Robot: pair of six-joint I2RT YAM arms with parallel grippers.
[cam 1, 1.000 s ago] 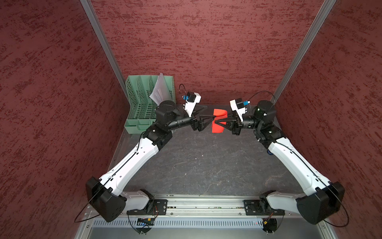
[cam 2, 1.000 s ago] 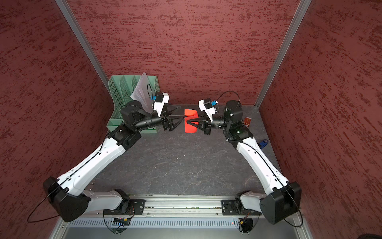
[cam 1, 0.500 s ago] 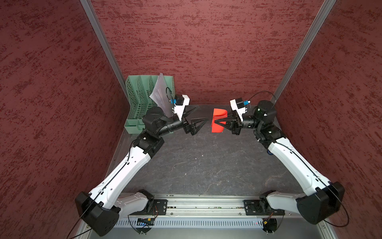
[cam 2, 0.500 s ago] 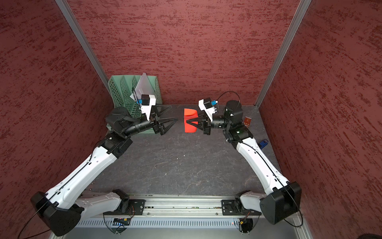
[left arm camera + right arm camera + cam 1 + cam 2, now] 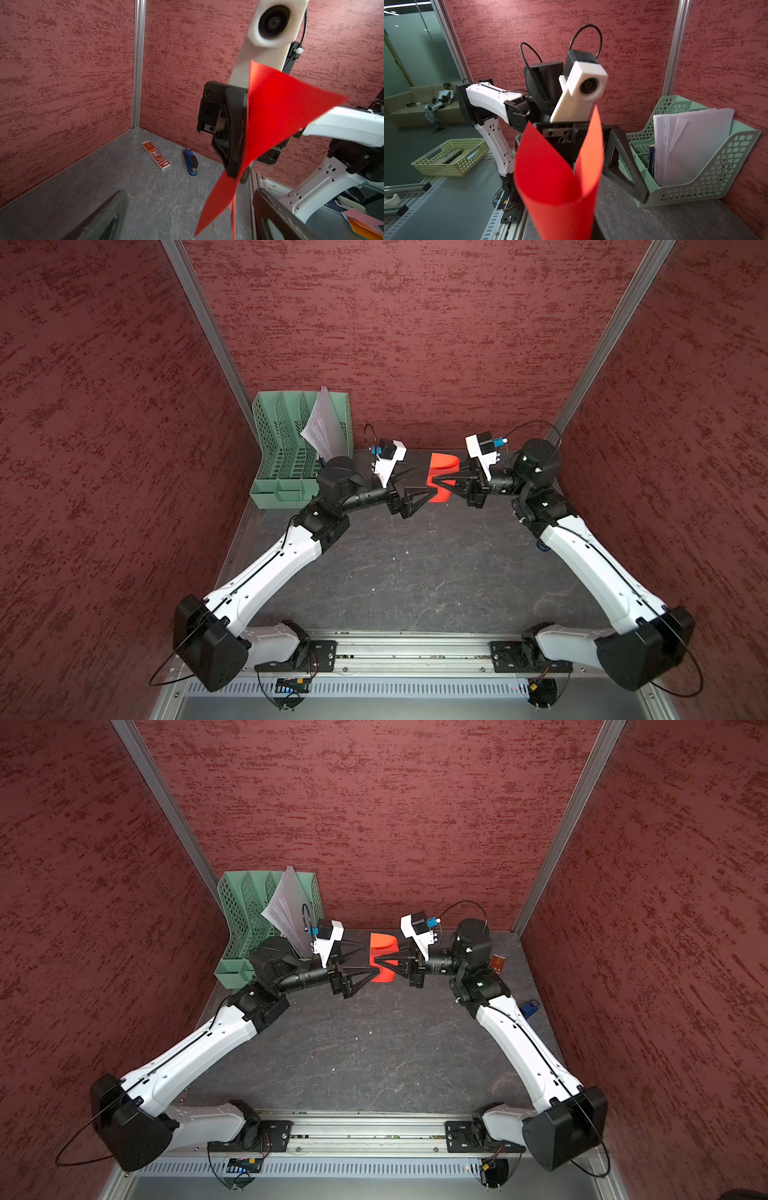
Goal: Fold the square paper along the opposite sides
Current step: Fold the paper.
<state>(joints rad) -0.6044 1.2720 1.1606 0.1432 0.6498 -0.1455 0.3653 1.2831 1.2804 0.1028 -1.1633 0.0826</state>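
Next, my left gripper pinches the paper's two free opposite sides, which leaves the curl's bend free for my right gripper to fold.
The square paper (image 5: 444,463) is a bright red sheet held in the air near the back wall, bent into a loose curl. My right gripper (image 5: 435,481) is shut on it from the right, pinching the curl's two sides together. My left gripper (image 5: 420,482) is open just left of the paper, one finger behind and one in front of its near edge, touching nothing that I can see. In the left wrist view the paper (image 5: 280,108) hangs ahead and its lower tip reaches between my left fingers (image 5: 272,218). The paper (image 5: 550,178) fills the lower middle of the right wrist view and hides most of my right fingers.
A green file rack (image 5: 286,456) holding white sheets (image 5: 326,427) stands at the back left, just behind my left arm. A red-brown printed card (image 5: 155,155) and a blue stapler (image 5: 191,162) lie on the dark table by the back right corner.
My left arm drew back to the left, away from the paper, then returned to it with its jaws opened wide. The right arm and the paper have shifted only slightly.
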